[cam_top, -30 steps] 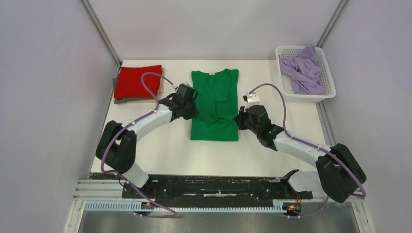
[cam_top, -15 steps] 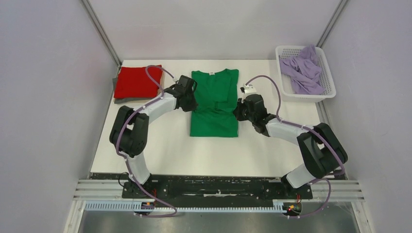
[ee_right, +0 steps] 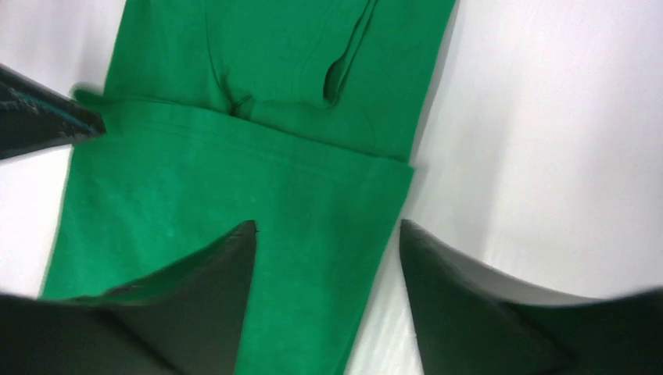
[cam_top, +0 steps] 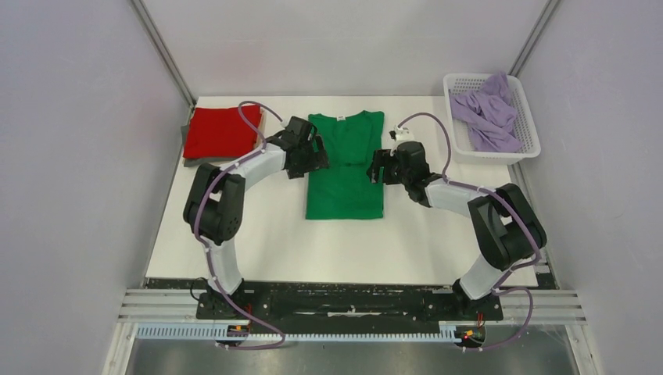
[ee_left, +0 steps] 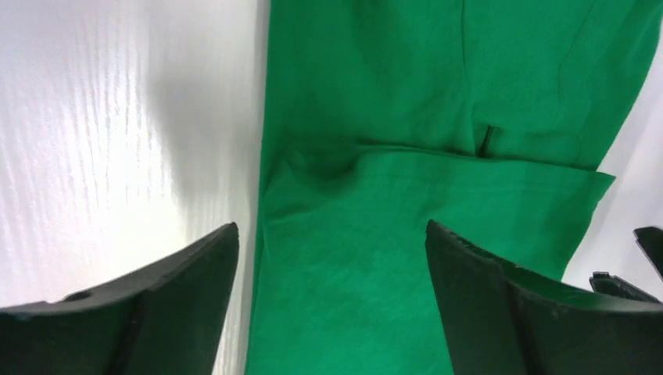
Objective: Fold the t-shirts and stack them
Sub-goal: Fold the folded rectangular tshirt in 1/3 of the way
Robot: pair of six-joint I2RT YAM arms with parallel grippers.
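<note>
I will grab the green t-shirt next with my left gripper by its near folded-edge corner, away from the collar. Then I will fold it toward the collar.
A green t-shirt [cam_top: 345, 168] lies flat in the middle of the table, sleeves folded in and its lower part folded up to mid-length; the white tag shows at the collar. My left gripper [cam_top: 319, 158] hangs open over its left edge; in the left wrist view [ee_left: 331, 234] nothing sits between the fingers. Open as well, my right gripper [cam_top: 377, 167] hovers over the right edge, also empty in the right wrist view [ee_right: 327, 228]. A folded red t-shirt [cam_top: 216, 130] rests on a grey one [cam_top: 188, 160] at back left. Lavender t-shirts [cam_top: 486, 113] fill the basket.
The white mesh basket [cam_top: 531, 145] stands at the back right corner. Purple cables arch over both arms. Metal frame posts rise at the table's back corners, and white table shows in front of the green shirt.
Both grippers carried the shirt's bottom hem up toward the collar, laid it down at mid-length, and opened, letting go of the cloth. Both arms now reach further back.
</note>
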